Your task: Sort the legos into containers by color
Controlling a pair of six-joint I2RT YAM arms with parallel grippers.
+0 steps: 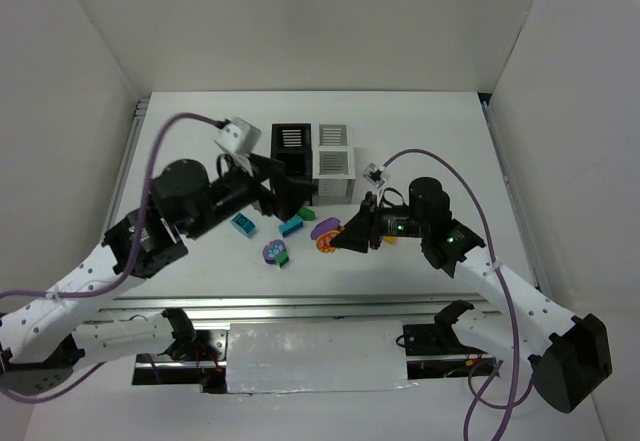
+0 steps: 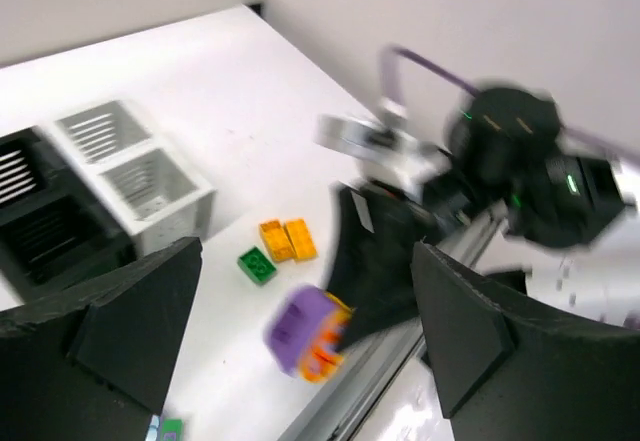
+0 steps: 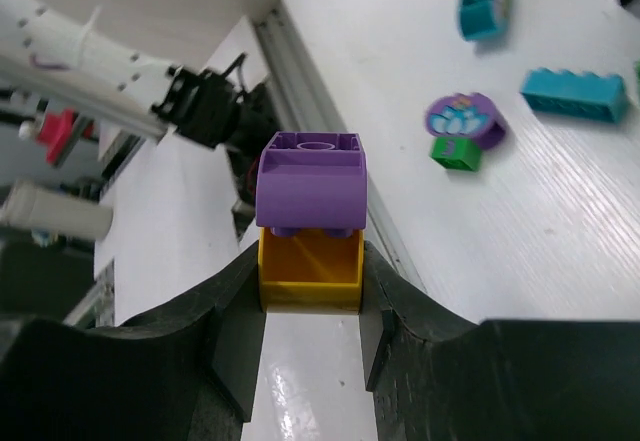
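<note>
The purple brick has to come off the yellow-orange brick (image 1: 326,244) for sorting. My left gripper will grab the purple brick by its sides next.
My right gripper (image 3: 310,286) is shut on a yellow-orange brick (image 3: 310,266) with a purple brick (image 3: 311,183) stuck on its far end, held well above the table. In the top view this stack (image 1: 325,233) is right of centre at the right gripper (image 1: 345,236). My left gripper (image 1: 288,201) is open and empty beside the containers; the purple brick (image 2: 298,326) shows between its fingers (image 2: 110,331). Two teal bricks (image 1: 243,224) (image 1: 292,226) and a purple round piece on a green brick (image 1: 275,252) lie loose. Two yellow-orange bricks (image 2: 287,240) and a green brick (image 2: 257,264) lie near the white containers (image 2: 150,176).
The containers stand at the back centre: a black one (image 1: 291,139), two white ones (image 1: 335,136) (image 1: 335,164), and a second black one largely hidden by my left gripper. The table's metal front rail (image 1: 300,306) runs just below the bricks. White walls close in the sides.
</note>
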